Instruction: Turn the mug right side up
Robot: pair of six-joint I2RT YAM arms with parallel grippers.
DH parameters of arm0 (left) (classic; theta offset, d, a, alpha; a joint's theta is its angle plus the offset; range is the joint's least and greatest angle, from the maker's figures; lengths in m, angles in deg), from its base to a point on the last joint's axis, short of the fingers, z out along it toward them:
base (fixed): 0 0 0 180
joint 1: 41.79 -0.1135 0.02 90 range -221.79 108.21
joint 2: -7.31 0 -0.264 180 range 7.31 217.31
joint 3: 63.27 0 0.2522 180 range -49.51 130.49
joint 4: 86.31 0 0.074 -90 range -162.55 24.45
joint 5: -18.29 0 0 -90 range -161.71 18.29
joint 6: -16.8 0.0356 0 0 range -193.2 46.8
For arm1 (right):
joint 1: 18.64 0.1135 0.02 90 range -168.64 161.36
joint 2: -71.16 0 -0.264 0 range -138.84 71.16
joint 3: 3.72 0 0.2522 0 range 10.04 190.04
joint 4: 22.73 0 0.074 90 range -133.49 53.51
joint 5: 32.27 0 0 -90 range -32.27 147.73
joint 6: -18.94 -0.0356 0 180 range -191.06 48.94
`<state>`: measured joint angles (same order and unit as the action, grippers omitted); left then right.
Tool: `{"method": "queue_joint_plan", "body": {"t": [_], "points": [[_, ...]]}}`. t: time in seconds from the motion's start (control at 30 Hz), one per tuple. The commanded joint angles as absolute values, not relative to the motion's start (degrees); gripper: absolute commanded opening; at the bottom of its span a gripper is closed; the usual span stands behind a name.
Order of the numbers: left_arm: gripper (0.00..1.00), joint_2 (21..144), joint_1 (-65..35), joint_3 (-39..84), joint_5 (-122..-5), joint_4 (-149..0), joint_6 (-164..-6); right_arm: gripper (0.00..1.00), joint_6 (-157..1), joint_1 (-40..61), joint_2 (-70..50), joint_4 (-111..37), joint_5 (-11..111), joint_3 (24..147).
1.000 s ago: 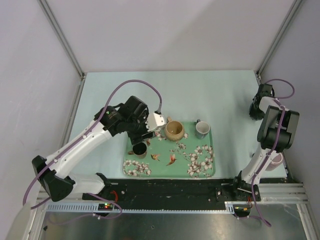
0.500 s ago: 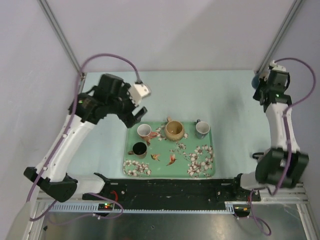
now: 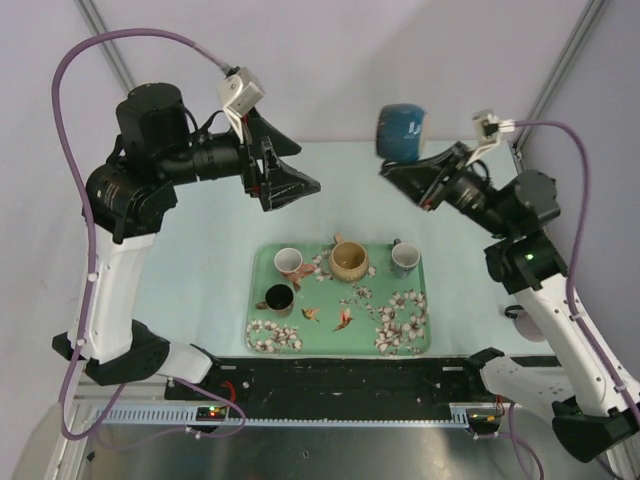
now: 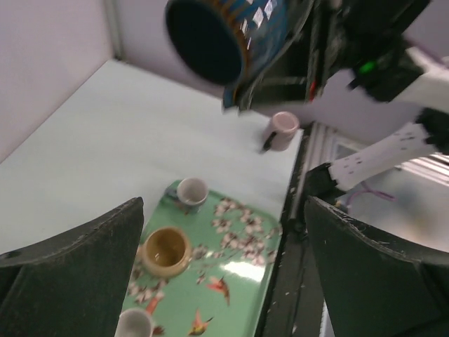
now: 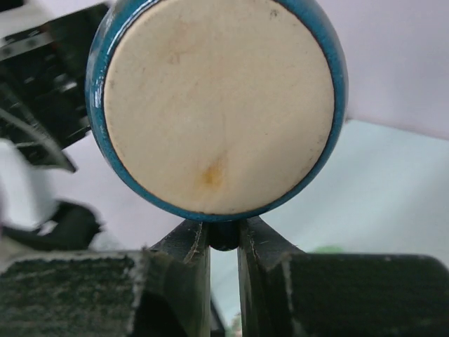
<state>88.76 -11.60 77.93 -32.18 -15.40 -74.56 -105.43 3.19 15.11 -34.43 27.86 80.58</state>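
Observation:
The left gripper grabs the blue mug by the rim of its dark opening (image 3: pixel 381 132) (image 4: pixel 229 34) next, so the mug's base stays free to set right side up.
The blue mug (image 3: pixel 402 132) hangs high in the air over the back of the table. My right gripper (image 3: pixel 407 166) is shut on its handle. In the right wrist view the mug's beige base (image 5: pixel 217 105) faces the camera, and the fingers (image 5: pixel 189 246) pinch the dark handle below it. In the left wrist view the mug (image 4: pixel 224 38) lies on its side with its dark mouth facing the camera. My left gripper (image 3: pixel 306 168) is open and empty, raised high and pointing right towards the mug; it also shows in the left wrist view (image 4: pixel 224 207).
A green flowered tray (image 3: pixel 340 350) lies at the near middle. It holds a white cup (image 3: pixel 288 262), a tan mug (image 3: pixel 349 261), a grey mug (image 3: pixel 405 259) and a dark cup (image 3: pixel 279 297). A pink mug (image 4: pixel 283 130) stands on the table at the right.
Both arms have risen. The right gripper carried the blue mug up from the back right corner towards the middle. The left gripper lifted up and away from the tray.

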Motion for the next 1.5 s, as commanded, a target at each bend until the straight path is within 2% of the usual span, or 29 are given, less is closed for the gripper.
{"method": "queue_joint_plan", "body": {"t": [0.0,0.17,0.3,0.5,0.57,0.67,0.8,0.87,0.97,1.03,1.07,1.1,1.13,1.17,1.2,1.27,1.33,1.47], "points": [[1.0,88.4,-9.4,81.2,-26.2,-22.5,-83.3,0.0,-114.6,14.2,13.5,-14.3,27.4,80.4],[0.99,87.0,-9.0,80.1,-26.8,-25.4,-84.8,0.0,-117.9,21.9,8.8,-7.3,28.0,81.2],[0.95,86.4,-8.6,79.8,-26.7,-27.6,-85.5,0.0,-117.1,25.0,5.6,-8.3,28.2,83.7],[0.8,86.8,-8.0,78.7,-25.3,-30.4,-89.2,0.0,-113.5,29.2,1.8,-11.6,28.5,88.4],[0.7,87.2,-7.8,77.9,-25.3,-30.9,-90.5,0.0,-112.6,30.1,0.9,-12.8,28.4,89.4],[0.46,87.2,-7.8,76.0,-26.5,-31.1,-91.6,0.0,-111.4,30.7,0.7,-14.7,28.4,89.8],[0.3,87.2,-7.8,75.1,-27.1,-31.5,-92.2,0.0,-109.5,31.0,0.7,-17.9,28.7,89.8],[0.09,87.6,-7.8,75.1,-27.0,-31.9,-93.4,0.0,-109.4,31.1,0.3,-18.5,28.2,89.8],[0.01,87.8,-7.8,74.8,-27.0,-32.3,-94.3,0.0,-108.7,30.8,0.3,-20.7,28.3,89.6],[0.01,87.1,-7.8,73.3,-28.7,-32.3,-93.6,0.22,-107.8,30.0,1.2,-24.0,29.4,89.1],[0.0,86.6,-7.8,71.6,-29.8,-32.3,-93.0,0.41,-107.3,29.3,1.8,-25.6,30.0,88.8],[0.0,85.9,-7.9,70.1,-31.5,-32.3,-91.6,0.55,-106.8,28.3,2.7,-28.3,30.9,88.3],[0.0,85.1,-7.9,67.7,-33.1,-32.2,-90.2,0.77,-105.9,27.4,3.6,-31.1,32.6,88.0],[0.0,84.3,-7.9,65.6,-35.0,-32.0,-87.9,0.88,-105.1,26.1,4.9,-35.7,34.2,87.8],[0.0,83.7,-7.9,63.3,-36.7,-31.4,-85.9,0.94,-103.7,24.9,6.1,-39.9,37.2,87.7],[0.0,82.5,-7.7,59.3,-40.6,-29.5,-78.7,0.98,-101.2,21.9,9.6,-51.5,45.4,87.4],[0.0,81.7,-6.0,54.5,-46.0,-26.2,-69.9,0.99,-99.5,18.6,13.8,-62.9,57.6,86.7],[0.0,80.3,5.8,43.6,-61.2,-18.8,-51.6,1.0,-99.0,10.1,21.4,-80.6,78.0,84.0]]}}
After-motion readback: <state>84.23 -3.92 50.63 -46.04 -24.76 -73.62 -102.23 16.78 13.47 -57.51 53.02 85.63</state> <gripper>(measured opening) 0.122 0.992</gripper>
